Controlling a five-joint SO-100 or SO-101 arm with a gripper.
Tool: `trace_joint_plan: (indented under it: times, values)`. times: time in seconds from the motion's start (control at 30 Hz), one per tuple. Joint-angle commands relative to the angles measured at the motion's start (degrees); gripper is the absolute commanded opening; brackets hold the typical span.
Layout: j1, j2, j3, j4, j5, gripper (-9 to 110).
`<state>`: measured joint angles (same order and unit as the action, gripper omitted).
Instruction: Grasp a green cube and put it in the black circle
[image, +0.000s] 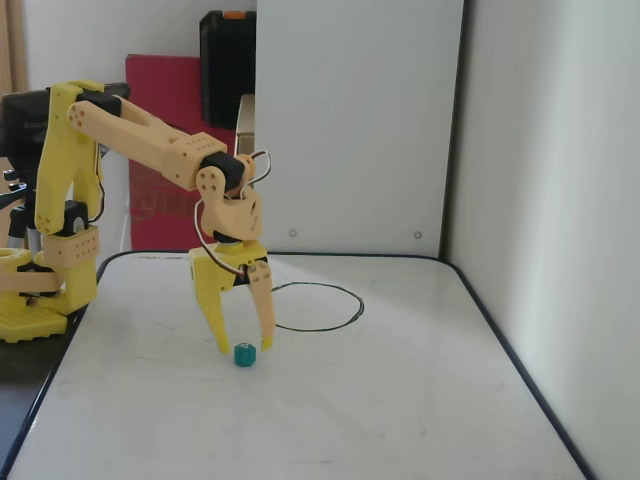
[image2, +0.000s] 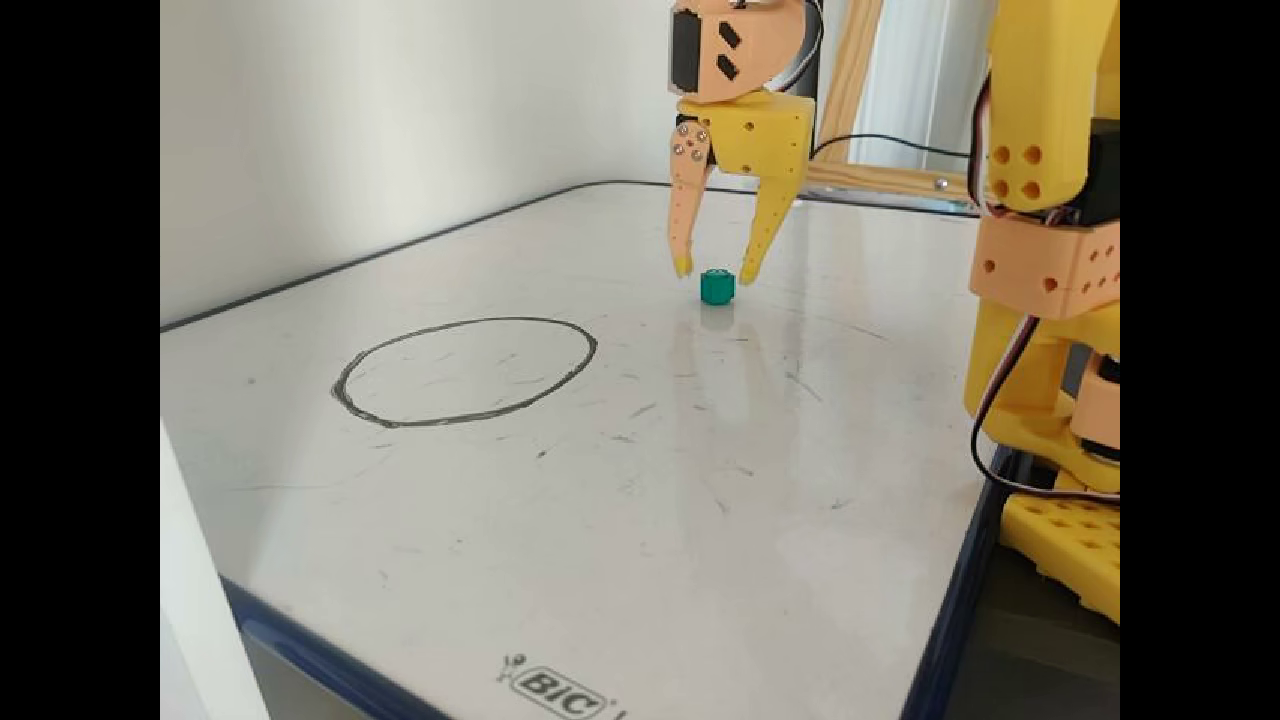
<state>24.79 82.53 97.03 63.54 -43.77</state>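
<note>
The robot's gripper needs to set the green cube in the black circle (image: 335, 305), so next it needs to grab the cube by its opposite sides.
A tiny teal-green cube (image: 245, 355) (image2: 717, 286) rests on the white board. My gripper (image: 244, 348) (image2: 714, 270) points straight down over it, open, with one fingertip on each side of the cube and close to the board. The fingers do not touch the cube. The black circle (image: 335, 305) (image2: 465, 370), a thin hand-drawn oval line, lies on the board apart from the cube: behind and right of it in one fixed view, left and nearer the camera in the other.
The white board (image: 400, 420) (image2: 650, 520) has a dark blue rim. White walls (image: 540, 150) (image2: 350, 120) border two sides. The arm's yellow base (image: 40, 280) (image2: 1050, 350) stands at the board's edge. A red panel and black case (image: 225, 70) stand behind.
</note>
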Motion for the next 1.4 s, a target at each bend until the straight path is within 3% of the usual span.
trace_joint_plan:
  times: [0.0,0.27,0.6,0.77,1.03,1.37]
  values:
    - [0.18,-0.09,-1.32,-0.79,-0.35,15]
    - [0.18,-0.79,-1.41,-1.85,0.88,0]
    - [-1.93,3.87,-16.00,12.13,5.54,0]
    - [-11.07,9.84,-17.49,18.02,10.63,0]
    - [-28.83,9.76,-16.44,16.17,20.65,0]
    - [-35.07,-6.24,-26.02,10.90,26.37,0]
